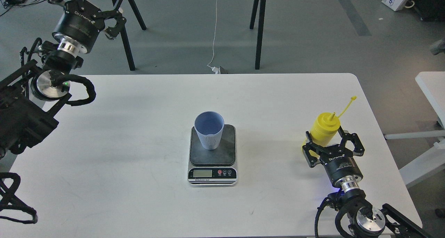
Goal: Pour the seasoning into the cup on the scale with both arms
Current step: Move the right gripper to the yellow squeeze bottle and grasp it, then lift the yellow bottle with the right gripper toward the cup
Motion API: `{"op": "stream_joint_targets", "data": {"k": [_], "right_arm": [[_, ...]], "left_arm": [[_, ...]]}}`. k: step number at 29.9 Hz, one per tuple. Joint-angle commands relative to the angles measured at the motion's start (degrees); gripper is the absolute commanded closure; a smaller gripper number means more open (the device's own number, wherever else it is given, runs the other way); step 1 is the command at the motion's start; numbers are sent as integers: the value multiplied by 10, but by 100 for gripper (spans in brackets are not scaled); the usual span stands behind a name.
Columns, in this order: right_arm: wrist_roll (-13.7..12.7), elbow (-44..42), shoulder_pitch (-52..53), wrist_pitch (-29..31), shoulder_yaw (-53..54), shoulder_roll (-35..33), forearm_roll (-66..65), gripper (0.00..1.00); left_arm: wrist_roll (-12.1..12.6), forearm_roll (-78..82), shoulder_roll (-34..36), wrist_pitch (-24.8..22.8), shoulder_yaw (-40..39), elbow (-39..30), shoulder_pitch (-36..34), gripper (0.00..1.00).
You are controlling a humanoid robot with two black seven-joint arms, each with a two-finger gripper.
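I should grab the bottle by its upper body, just below the cap, with my right gripper next. That leaves the yellow bottle's nozzle [332,116] free to pour seasoning into the cup.
The light-blue ribbed cup [209,129] stands upright on the dark platform of the scale [212,156] at the table's middle. The yellow seasoning bottle [326,125] stands at the right of the table, nozzle up, its thin cap strap sticking out to the upper right. My right gripper [325,135] is open, its two fingers on either side of the bottle's lower body, which they partly hide. My left gripper [116,18] is open and empty, held high beyond the table's far left corner, far from the cup.
The white table [139,144] carries only the scale, cup and bottle. Its right edge lies close to the bottle. Black trestle legs [259,29] stand on the floor behind the table. A second white table [433,88] is at the far right.
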Motion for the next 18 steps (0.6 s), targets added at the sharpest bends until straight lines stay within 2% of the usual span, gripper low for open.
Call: {"op": "stream_joint_targets", "data": {"k": [1,5,8,13,18], "right_arm": [[-6,-15,12,0,0,10,0,30],[-22,-3,16,0,1,9,0,51],[-29,19,36,0,1,-8,0,57],[-30,42,128,0,-33,-108,-10,58],[-30,39,307,-21,-201,-204,-49,58]], "left_arm": [[0,0,0,0,-1,0,-1,0],[0,0,2,0,-2,0,-2,0],[-1,-1,7,0,-4,-1,-2,0],[-2,-1,13,0,-17,-4,-1,0],[-1,-1,15,0,-21,-4,-1,0]]}}
